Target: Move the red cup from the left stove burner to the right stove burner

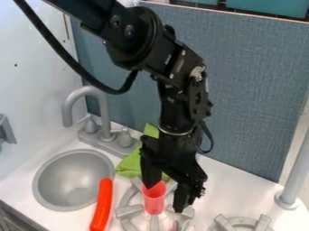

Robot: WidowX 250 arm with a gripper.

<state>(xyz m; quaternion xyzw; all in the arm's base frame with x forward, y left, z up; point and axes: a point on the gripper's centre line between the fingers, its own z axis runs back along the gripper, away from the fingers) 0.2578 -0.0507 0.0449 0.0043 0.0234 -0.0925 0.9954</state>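
Note:
The red cup (154, 198) needs to come off the grey burner, so my gripper will grab the cup by its upper sides next.
The black gripper (164, 195) hangs over the left stove burner, its fingers spread to either side of a red translucent cup (154, 198). The cup stands upright on or over the grey burner (129, 211); its upper part lies between the fingers. Whether the fingers touch it, I cannot tell. Behind and left of the gripper lies a crumpled green cloth (130, 164). An orange-red sausage-like object (102, 205) rests between the sink and the burner.
A round grey sink (71, 182) is set into the counter at left, with a grey faucet (91, 97) behind it. A second burner (242, 223) is at the lower right, near a grey post (294, 173). A blue-grey panel (253, 90) stands behind.

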